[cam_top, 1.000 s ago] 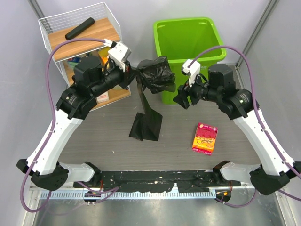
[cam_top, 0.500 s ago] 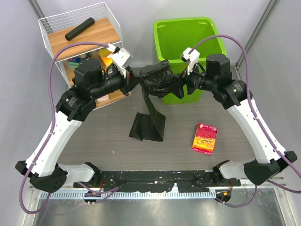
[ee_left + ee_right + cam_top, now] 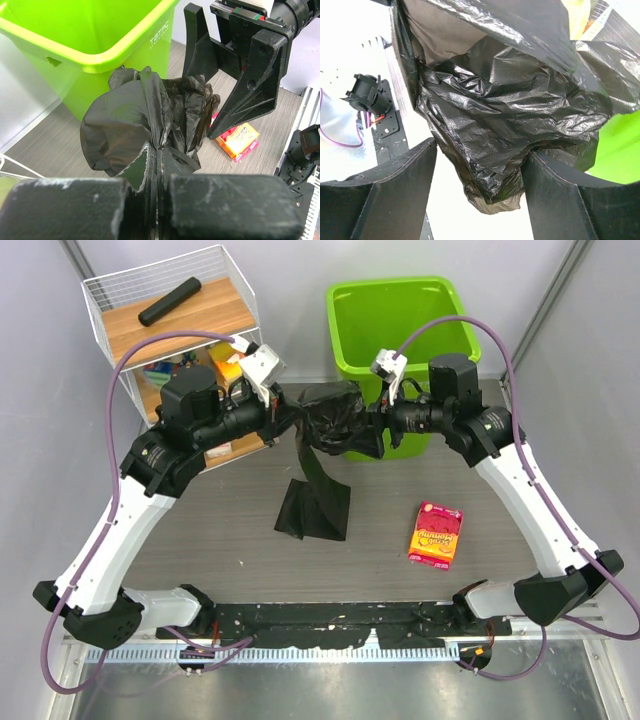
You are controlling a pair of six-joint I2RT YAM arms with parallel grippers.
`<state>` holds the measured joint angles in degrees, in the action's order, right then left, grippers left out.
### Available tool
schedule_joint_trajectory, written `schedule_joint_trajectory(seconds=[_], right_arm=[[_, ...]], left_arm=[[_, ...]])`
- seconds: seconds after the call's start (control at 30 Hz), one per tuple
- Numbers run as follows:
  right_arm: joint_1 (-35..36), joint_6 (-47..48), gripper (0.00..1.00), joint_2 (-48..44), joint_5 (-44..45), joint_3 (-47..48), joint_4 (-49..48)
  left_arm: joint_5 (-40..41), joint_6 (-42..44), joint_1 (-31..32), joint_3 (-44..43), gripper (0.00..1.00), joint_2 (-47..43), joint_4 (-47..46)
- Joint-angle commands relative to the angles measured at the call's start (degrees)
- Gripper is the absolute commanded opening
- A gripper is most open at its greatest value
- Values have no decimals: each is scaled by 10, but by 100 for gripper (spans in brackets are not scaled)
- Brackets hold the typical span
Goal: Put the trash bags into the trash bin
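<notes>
The bag's crumpled bulge hangs between and past both fingers in the right wrist view, so my right gripper should close on it.
The trash bag (image 3: 335, 418) is a crinkled glossy black bundle held in the air just in front of the lime-green trash bin (image 3: 336, 332). Its tail hangs down to a flat fold on the table (image 3: 315, 508). My left gripper (image 3: 287, 420) is shut on the bag's gathered edge (image 3: 159, 150), with the bag (image 3: 145, 117) bulging beyond the fingers below the bin's rim (image 3: 100, 62). My right gripper (image 3: 372, 426) comes in from the right, open, its fingers (image 3: 395, 195) on either side of the bag's crumpled lobe (image 3: 510, 110). A gap shows at one finger.
A white wire basket shelf (image 3: 100, 290) with a wooden board stands at the back left. On it lies a slim black roll (image 3: 170, 300). A red and yellow snack packet (image 3: 436, 534) lies on the table at front right. Grey walls close in on both sides.
My right arm has swung left from beside the bin to the bag, and its open fingers now straddle it. The left gripper has carried the bag slightly right.
</notes>
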<state>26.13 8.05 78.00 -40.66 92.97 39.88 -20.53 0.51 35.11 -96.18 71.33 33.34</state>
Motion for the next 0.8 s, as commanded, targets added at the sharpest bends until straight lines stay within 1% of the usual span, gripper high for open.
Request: schedule_joint_trajectory(seconds=[0.0,0.1,0.2,0.23,0.27,0.3,0.33,0.37,0.4,0.43,0.47,0.5,0.53,0.57,0.6,0.63,0.73,0.77], right_arm=[[-1,-6,71,-11,-56,-4,-34],[-2,-19,70,-9,-65,-8,-45],[-4,-38,63,-7,-75,-14,-66],[-4,-41,57,-4,-77,-16,-68],[-2,-44,54,-4,-79,-16,-71],[-4,-47,44,-2,-78,-17,-75],[-2,-52,37,-1,-71,-17,-77],[-3,-52,27,1,-66,-17,-75],[-3,-49,20,1,-61,-17,-75],[-5,-49,8,1,-55,-17,-72],[-3,-41,3,0,-38,-17,-69],[-6,-35,1,-4,-14,-16,-63],[-7,-24,1,-7,3,-15,-58],[-7,-9,1,-13,48,-9,-48],[-10,-1,1,-16,68,-5,-44],[-12,18,1,-22,119,5,-30],[-18,48,1,-37,212,30,-9],[-23,60,1,-45,258,34,-4]], left_arm=[[-12,3,-2,5,0,-12,-11],[-13,3,-2,10,0,-13,-13],[-16,2,-2,13,0,-13,-13],[-17,2,-2,14,0,-14,-13],[-18,2,-2,17,0,-15,-13],[-19,2,-2,17,0,-15,-13],[-20,1,-1,18,0,-16,-13],[-21,-1,-1,18,0,-16,-13],[-22,-1,-2,18,0,-17,-12],[-22,-1,-2,18,0,-19,-12],[-21,-1,-2,17,0,-20,-11],[-17,1,-2,14,0,-22,-7],[-10,4,-1,12,0,-24,-4],[-2,9,-1,7,0,-27,2],[7,13,-1,2,0,-29,9],[19,20,-2,-2,0,-32,15],[67,40,-1,-15,0,-43,31],[84,46,-2,-18,0,-44,35]])
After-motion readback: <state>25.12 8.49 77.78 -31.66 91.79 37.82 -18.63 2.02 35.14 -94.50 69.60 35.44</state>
